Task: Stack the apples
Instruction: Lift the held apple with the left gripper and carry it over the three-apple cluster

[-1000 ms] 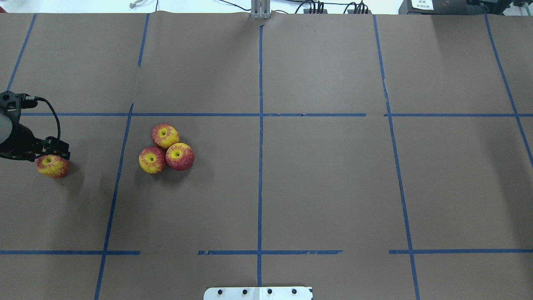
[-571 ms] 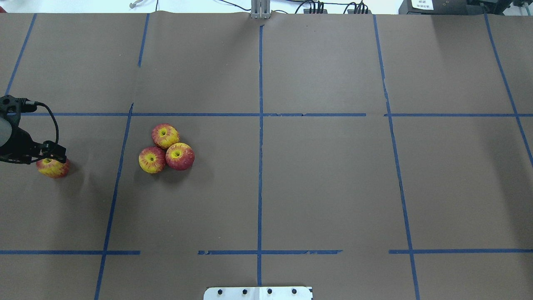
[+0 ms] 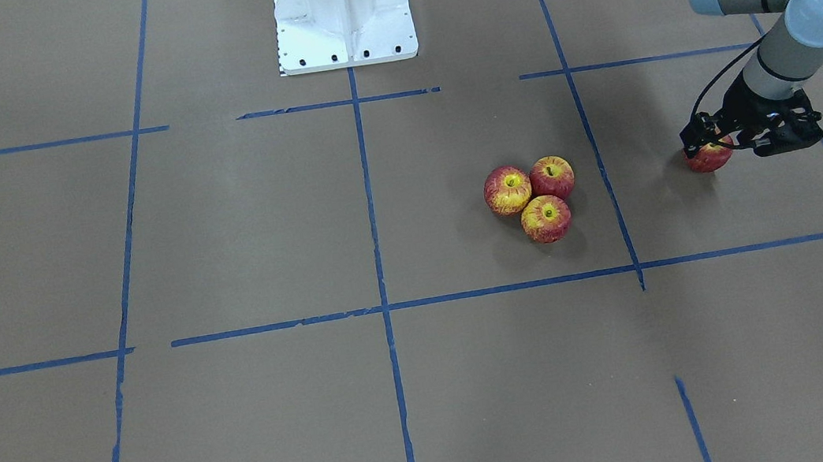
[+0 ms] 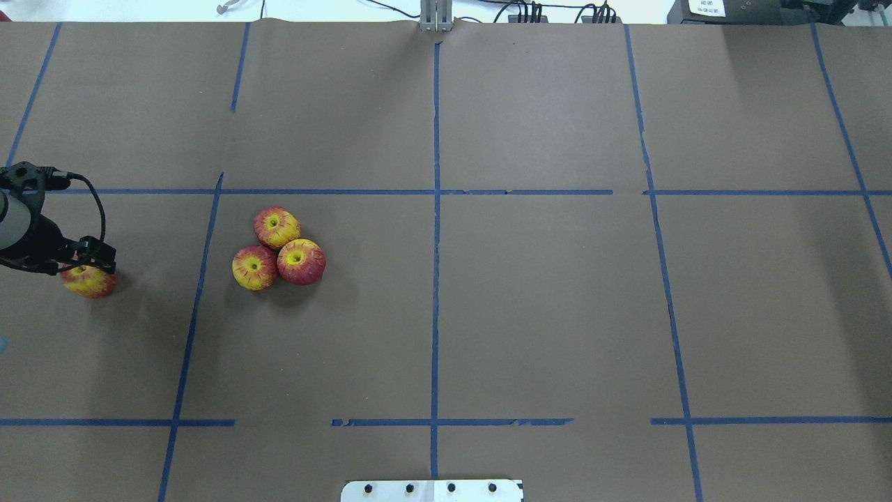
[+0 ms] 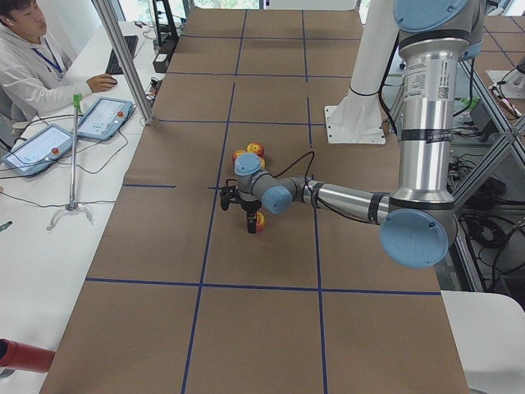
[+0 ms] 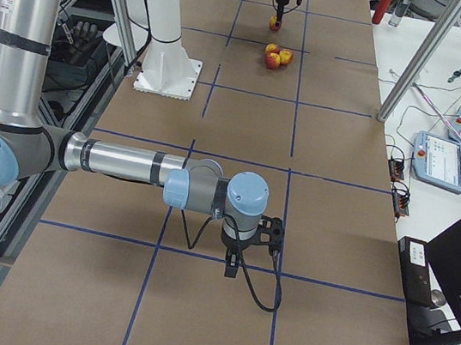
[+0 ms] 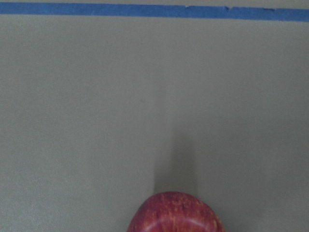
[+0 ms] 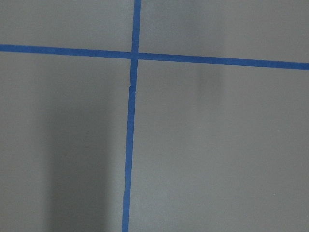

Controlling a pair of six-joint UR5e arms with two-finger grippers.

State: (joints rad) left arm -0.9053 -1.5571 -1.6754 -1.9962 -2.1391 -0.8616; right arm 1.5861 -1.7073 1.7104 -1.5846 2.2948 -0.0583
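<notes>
The left gripper grabs the fourth apple [image 4: 89,282] by its round sides next, to stack it on the cluster of three apples.
Three red-and-yellow apples [image 4: 277,227] [image 4: 254,268] [image 4: 301,261] lie touching in a cluster left of the table's middle; the cluster also shows in the front view [image 3: 546,218]. A fourth apple [image 4: 89,282] [image 3: 709,157] lies alone at the far left. My left gripper [image 4: 85,265] [image 3: 710,142] is low over this apple, with its jaws spread on either side of the apple's top. The left wrist view shows the apple's top [image 7: 175,212] at the bottom edge. My right gripper [image 6: 234,264] shows only in the right side view, near that camera, and it is open.
Brown paper with blue tape lines [image 4: 435,209] covers the table. The robot's white base [image 3: 343,9] stands at the near edge. An operator [image 5: 33,66] sits at a side desk with tablets [image 5: 102,115].
My left gripper has come down a little and shifted slightly onto the lone apple. The apples have not moved.
</notes>
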